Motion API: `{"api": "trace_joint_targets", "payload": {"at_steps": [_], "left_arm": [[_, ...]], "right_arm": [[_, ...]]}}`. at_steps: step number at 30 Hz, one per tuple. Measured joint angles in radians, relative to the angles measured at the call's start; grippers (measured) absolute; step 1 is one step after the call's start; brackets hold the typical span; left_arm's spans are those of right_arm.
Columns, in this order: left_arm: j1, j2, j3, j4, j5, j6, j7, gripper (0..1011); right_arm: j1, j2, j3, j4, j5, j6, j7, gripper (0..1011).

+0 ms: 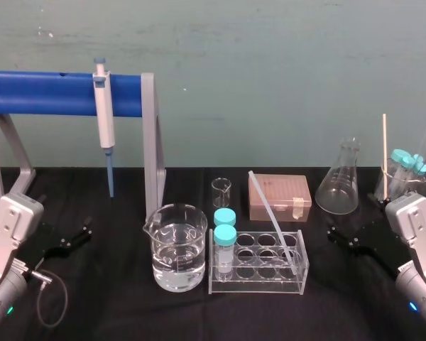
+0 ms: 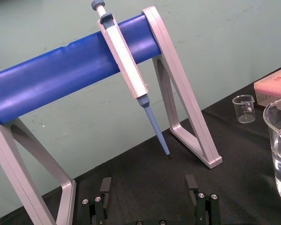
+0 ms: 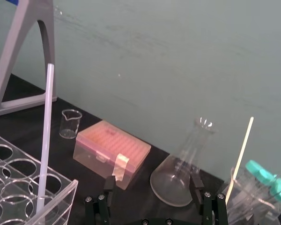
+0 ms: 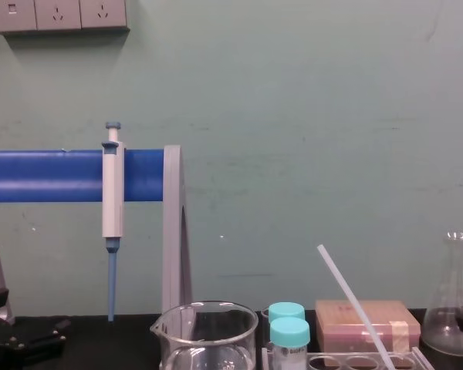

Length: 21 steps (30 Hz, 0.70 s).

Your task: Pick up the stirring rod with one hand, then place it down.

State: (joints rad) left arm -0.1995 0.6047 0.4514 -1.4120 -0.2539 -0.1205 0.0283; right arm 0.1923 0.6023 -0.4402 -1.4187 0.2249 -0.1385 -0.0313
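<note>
I need to grab the stirring rod by its upper part [image 4: 337,274] [image 3: 48,96] with my right gripper next, to pick it up. The upper part stands free, since the rack's well closes around the rod's lower end.
The stirring rod [image 1: 270,211] is a thin translucent white stick leaning in a well of the clear tube rack [image 1: 299,271], its top tilted toward the back left. It also appears in the right wrist view [image 3: 44,140] and the chest view [image 4: 355,304]. My right gripper [image 1: 343,237] rests low on the black table to the right of the rack, open, its fingers [image 3: 110,185] wide apart with nothing between them. My left gripper [image 1: 74,238] lies at the left of the table, also open [image 2: 148,187] and empty.
A water-filled beaker [image 1: 177,249] stands left of the rack, with two blue-capped tubes [image 1: 225,234] in the rack's left wells. Behind are a small beaker [image 1: 221,192], a pink tip box [image 1: 279,197] and a conical flask [image 1: 339,181]. A pipette [image 1: 103,106] hangs on the blue stand [image 1: 50,92].
</note>
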Motion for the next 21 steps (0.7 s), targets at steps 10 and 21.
{"api": "trace_joint_targets", "payload": {"at_steps": [10, 21], "left_arm": [[0.0, 0.0, 0.0, 0.0, 0.0, 0.0, 0.0, 1000], [0.0, 0.0, 0.0, 0.0, 0.0, 0.0, 0.0, 1000]], "right_arm": [[0.001, 0.005, 0.006, -0.033, -0.064, -0.065, 0.025, 1003], [0.07, -0.022, -0.019, -0.01, -0.11, -0.147, 0.129, 1003]]}}
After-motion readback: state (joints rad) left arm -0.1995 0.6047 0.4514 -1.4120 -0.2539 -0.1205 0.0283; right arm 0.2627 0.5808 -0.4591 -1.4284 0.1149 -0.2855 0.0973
